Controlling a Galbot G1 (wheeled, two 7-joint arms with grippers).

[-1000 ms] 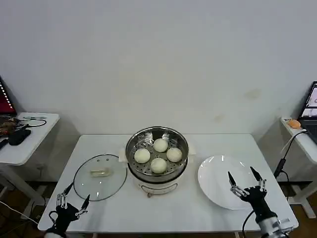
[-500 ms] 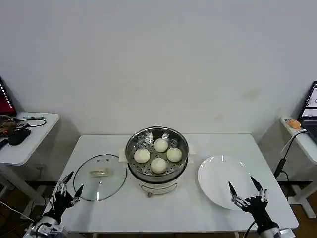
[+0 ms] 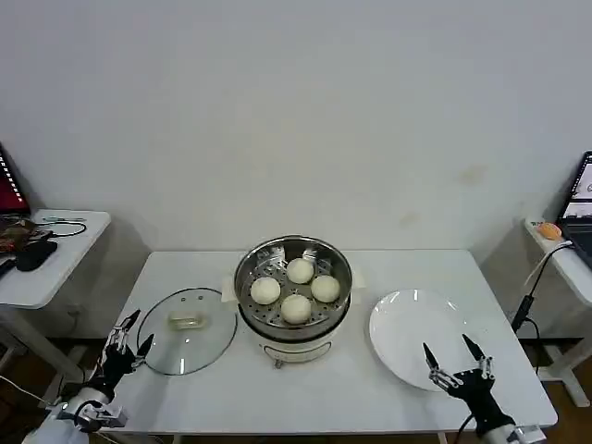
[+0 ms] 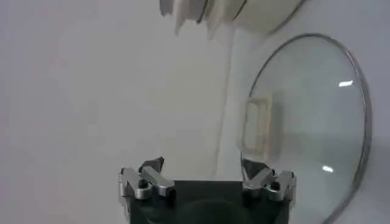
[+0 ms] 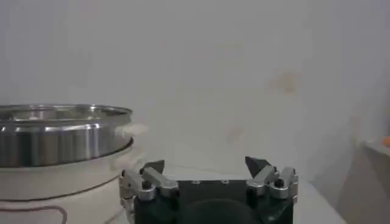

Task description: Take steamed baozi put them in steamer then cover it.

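Note:
I should grab the glass lid (image 3: 199, 347) by its narrow cream handle (image 3: 187, 321) with my left gripper next, because the lid lies flat and wide on the tabletop.
Several steamed baozi (image 3: 296, 308) sit inside the steel steamer (image 3: 293, 254) on its cream pot base at the table's middle. The cover (image 3: 186, 330), a glass lid with a cream bar handle (image 4: 255, 125), lies flat on the table left of the steamer. My left gripper (image 3: 129, 332) is open just off the lid's left rim, near the table's left edge. In the left wrist view the left gripper (image 4: 203, 165) faces the cover (image 4: 304, 115) with nothing between its fingers. My right gripper (image 3: 454, 356) is open and empty over the near edge of the white plate. The steamer (image 5: 61, 131) shows in the right wrist view beside the right gripper (image 5: 205, 163).
A white plate (image 3: 418, 338) lies right of the steamer. Side tables with cables and gear stand at far left (image 3: 37, 264) and far right (image 3: 564, 250). The table's front edge runs close to both grippers.
My left gripper moved forward from the front left corner to the lid's left rim. My right gripper lowered a little, still open.

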